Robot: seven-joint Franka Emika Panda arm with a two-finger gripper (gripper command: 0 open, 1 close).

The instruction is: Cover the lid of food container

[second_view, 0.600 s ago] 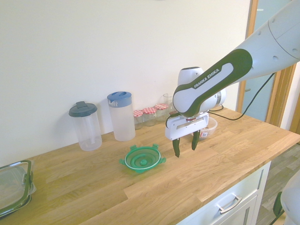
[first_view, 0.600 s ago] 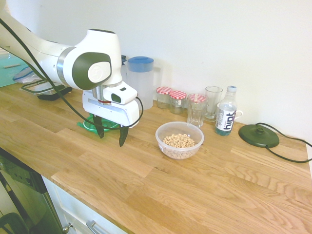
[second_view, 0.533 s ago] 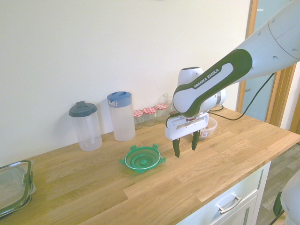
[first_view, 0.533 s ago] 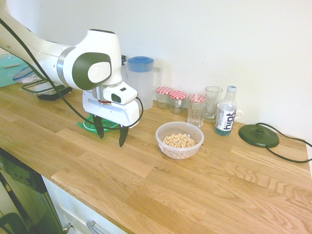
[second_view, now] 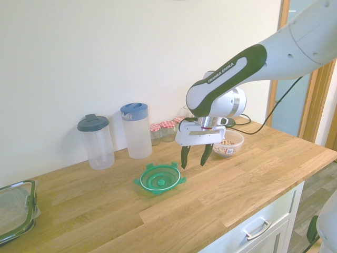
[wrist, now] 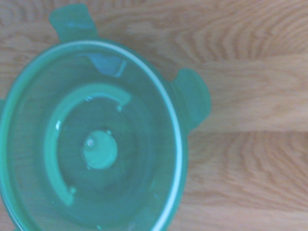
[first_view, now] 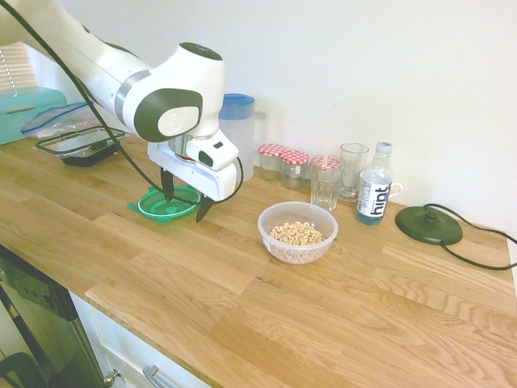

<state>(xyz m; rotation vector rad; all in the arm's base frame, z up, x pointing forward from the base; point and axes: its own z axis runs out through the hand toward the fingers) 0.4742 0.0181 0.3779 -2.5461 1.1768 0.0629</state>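
The gripper grabs the lid by its thin outer rim (wrist: pixel 180 149) next, since the round lid spreads wider than my open fingers.
The round green lid (first_view: pixel 166 204) lies flat on the wooden counter, left of the food container (first_view: pixel 297 232), a clear bowl holding beige cereal pieces. My gripper (first_view: pixel 184 202) hangs open just over the lid's right edge, fingers pointing down, with nothing between them. From the other side, the gripper (second_view: pixel 194 161) sits between the lid (second_view: pixel 160 178) and the food container (second_view: pixel 229 143), close to the lid's rim. The wrist view is filled on its left by the lid (wrist: pixel 96 144), with two snap tabs showing on the wood.
Along the wall stand a blue-lidded jug (first_view: pixel 236 133), red-checked jars (first_view: pixel 283 162), two glasses (first_view: pixel 325 182), a water bottle (first_view: pixel 374 194) and a black round base (first_view: pixel 428 225). A grey-lidded jug (second_view: pixel 96 141) and a rectangular black-rimmed container (first_view: pixel 81 145) sit further along.
The arm has swung back toward the wall, bringing the gripper from in front of the lid to just over its edge. The fingers stay open. Lid and bowl have not moved.
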